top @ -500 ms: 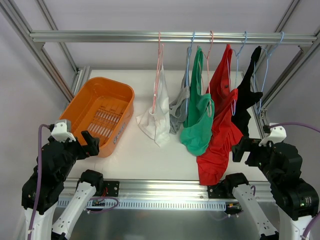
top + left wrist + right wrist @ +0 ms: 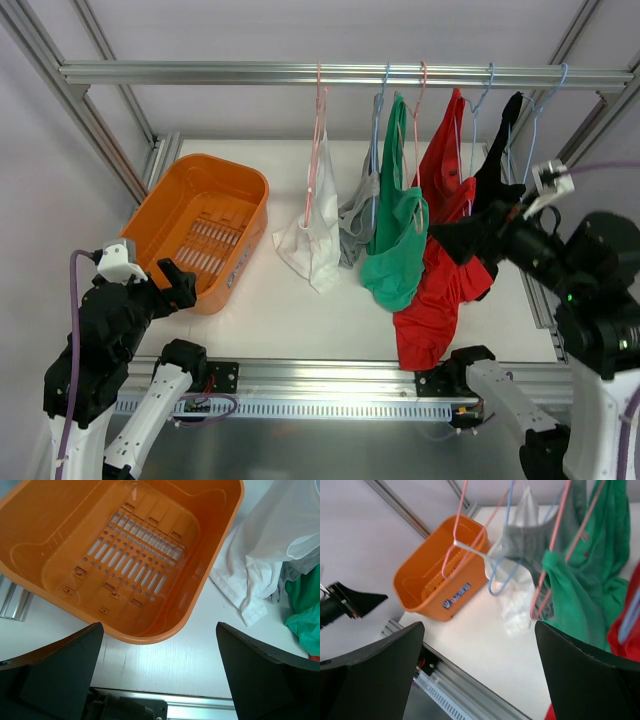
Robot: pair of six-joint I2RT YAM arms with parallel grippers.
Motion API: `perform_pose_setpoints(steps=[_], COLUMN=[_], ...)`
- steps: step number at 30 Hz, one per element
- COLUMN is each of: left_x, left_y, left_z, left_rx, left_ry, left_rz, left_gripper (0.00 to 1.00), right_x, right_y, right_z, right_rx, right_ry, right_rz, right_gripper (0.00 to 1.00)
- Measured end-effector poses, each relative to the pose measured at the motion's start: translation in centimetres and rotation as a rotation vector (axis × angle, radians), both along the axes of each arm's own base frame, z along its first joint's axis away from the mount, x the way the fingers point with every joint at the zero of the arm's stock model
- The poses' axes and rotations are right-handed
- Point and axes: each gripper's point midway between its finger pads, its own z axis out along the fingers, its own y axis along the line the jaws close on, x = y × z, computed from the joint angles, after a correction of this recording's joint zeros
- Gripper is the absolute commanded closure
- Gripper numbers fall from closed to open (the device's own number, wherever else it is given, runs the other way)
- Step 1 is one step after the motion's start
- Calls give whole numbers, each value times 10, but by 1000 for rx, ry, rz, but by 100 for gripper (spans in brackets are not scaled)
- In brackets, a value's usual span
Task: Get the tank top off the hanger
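Note:
The right gripper grabs the pink hanger by its near sloping arm below the hook (image 2: 316,138) (image 2: 459,511) next, which leaves the white top's straps free to remove.
Several tank tops hang on hangers from the metal rail (image 2: 200,73): white (image 2: 312,245), grey (image 2: 360,215), green (image 2: 397,230), red (image 2: 440,280) and black (image 2: 492,180). My right gripper (image 2: 458,252) is raised in front of the red and black tops, open and empty. Its wrist view (image 2: 480,675) looks left past the green top (image 2: 595,595), the grey top (image 2: 535,540) and the white top (image 2: 517,605). My left gripper (image 2: 180,285) is open and empty, low by the near corner of the orange basket (image 2: 200,225). In its wrist view (image 2: 160,680) the white top (image 2: 270,555) lies to the right.
The orange basket (image 2: 125,555) stands empty at the left and also shows in the right wrist view (image 2: 435,580). A pink hanger (image 2: 455,545) carries the white top. Frame posts stand at both sides. The table's near metal edge (image 2: 320,375) runs below the garments.
My right arm has risen and swung left, from low at the table's right edge to in front of the red and black tops. The left arm has barely moved.

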Motion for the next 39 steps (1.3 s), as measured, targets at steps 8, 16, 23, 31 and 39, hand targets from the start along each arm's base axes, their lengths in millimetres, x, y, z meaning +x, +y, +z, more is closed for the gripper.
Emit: perform_pose_setpoints(steps=[8, 16, 23, 31, 39], left_x=[3, 5, 6, 7, 6], left_y=[2, 2, -2, -6, -9], left_z=[-9, -13, -14, -16, -16], left_rx=[-5, -20, -23, -26, -28], left_ry=[25, 39, 53, 69, 71], left_rz=[31, 45, 29, 5, -16], left_gripper=[2, 2, 1, 1, 1], right_x=[64, 133, 191, 214, 217], right_y=[96, 200, 231, 224, 220], right_z=[32, 25, -34, -60, -51], right_rx=[-33, -195, -386, -476, -461], right_ry=[54, -7, 5, 10, -13], right_rz=[202, 92, -114, -258, -306], right_gripper=[8, 25, 53, 96, 100])
